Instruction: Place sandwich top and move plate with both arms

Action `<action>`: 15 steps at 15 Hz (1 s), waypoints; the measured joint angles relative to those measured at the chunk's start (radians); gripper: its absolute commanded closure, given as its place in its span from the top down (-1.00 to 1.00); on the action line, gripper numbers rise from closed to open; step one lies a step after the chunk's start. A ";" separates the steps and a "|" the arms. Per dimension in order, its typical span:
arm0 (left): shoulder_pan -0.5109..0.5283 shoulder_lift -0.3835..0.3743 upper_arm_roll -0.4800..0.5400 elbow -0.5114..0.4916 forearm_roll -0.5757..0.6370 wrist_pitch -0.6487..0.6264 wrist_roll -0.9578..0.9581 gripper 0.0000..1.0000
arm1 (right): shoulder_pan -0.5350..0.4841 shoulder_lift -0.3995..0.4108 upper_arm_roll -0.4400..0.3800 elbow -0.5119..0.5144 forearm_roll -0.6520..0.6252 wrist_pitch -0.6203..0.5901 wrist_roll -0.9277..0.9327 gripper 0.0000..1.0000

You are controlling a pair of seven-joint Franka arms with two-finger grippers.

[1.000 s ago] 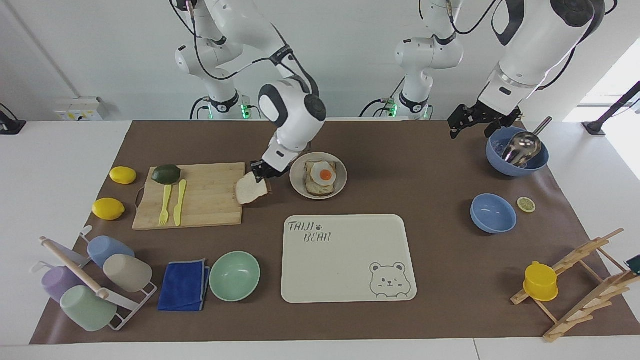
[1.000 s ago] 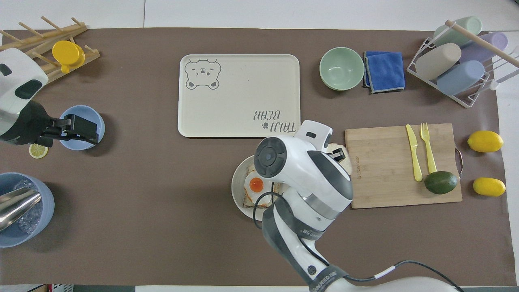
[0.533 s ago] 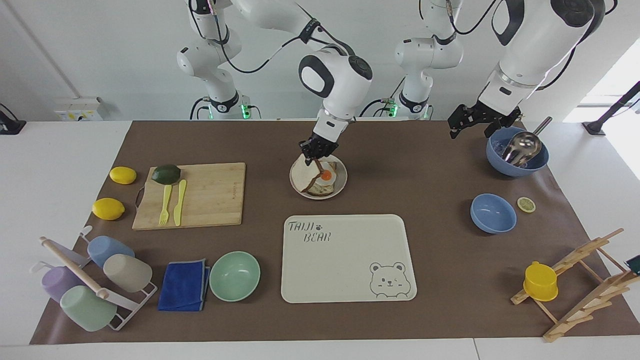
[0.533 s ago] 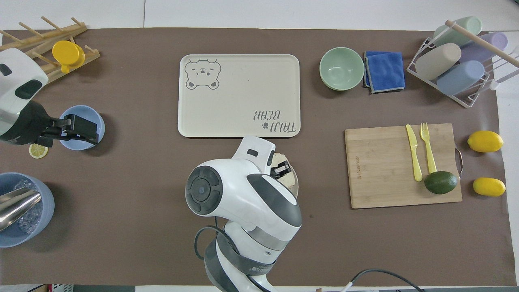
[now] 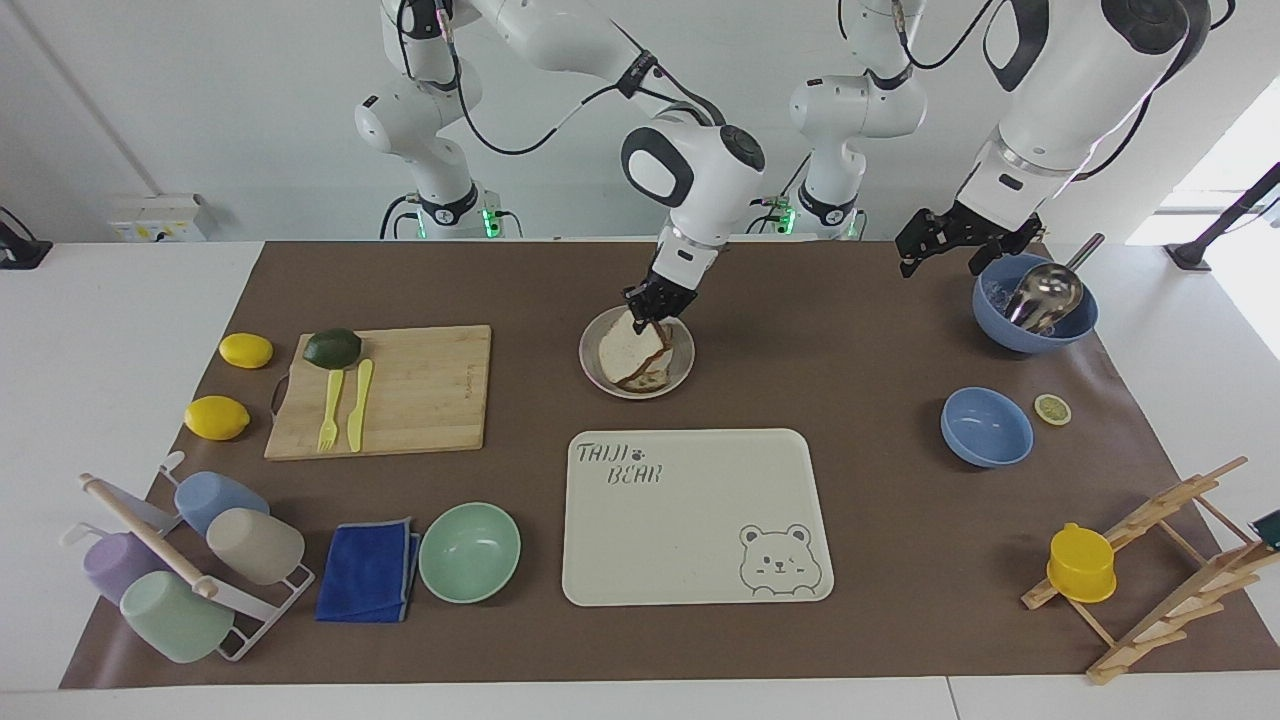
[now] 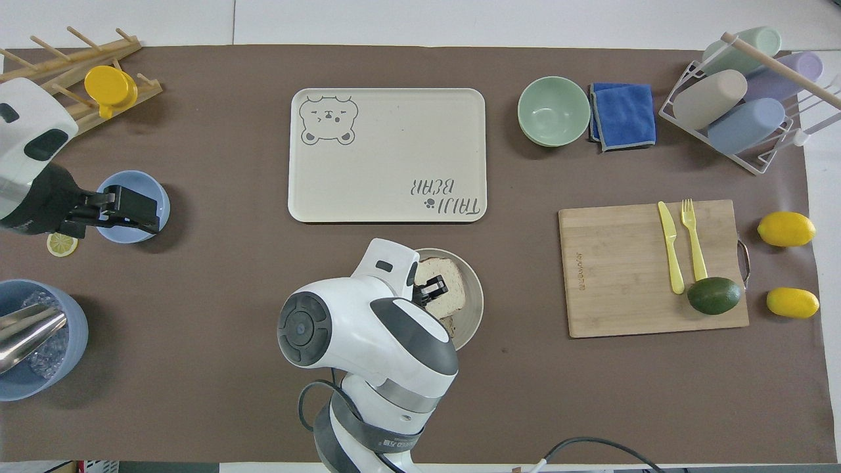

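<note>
The pale slice (image 6: pixel 447 285) leans over the toast (image 6: pixel 449 326) inside the round plate's rim and would lie there, so it is time for my right gripper to open.
The sandwich top (image 5: pixel 626 350) is a pale slice with a brown crust. It leans tilted over the toast on the small round plate (image 5: pixel 686 358). My right gripper (image 5: pixel 655 304) is shut on its upper edge, just above the plate. In the overhead view the slice (image 6: pixel 448 290) covers only part of the plate (image 6: pixel 477 303), with the right gripper (image 6: pixel 430 289) at its edge. The egg is hidden; only a bit of toast (image 5: pixel 648 379) shows beneath. My left gripper (image 5: pixel 937 252) waits open and empty in the air near the small blue bowl (image 5: pixel 1035 315).
The cream bear tray (image 5: pixel 697 516) lies on the mat farther from the robots than the plate. A cutting board (image 5: pixel 385 390) with yellow cutlery and an avocado lies toward the right arm's end. A small blue bowl (image 5: pixel 986 426) and a mint bowl (image 5: pixel 469 551) stand on the mat.
My right gripper carried the slice from the cutting board's edge to the plate and has lowered it over the egg toast, which is now covered. The left arm has not moved.
</note>
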 measured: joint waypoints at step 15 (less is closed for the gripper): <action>0.000 0.000 0.000 0.000 0.000 0.000 0.000 1.00 | -0.166 -0.097 -0.006 0.018 0.093 0.033 -0.040 1.00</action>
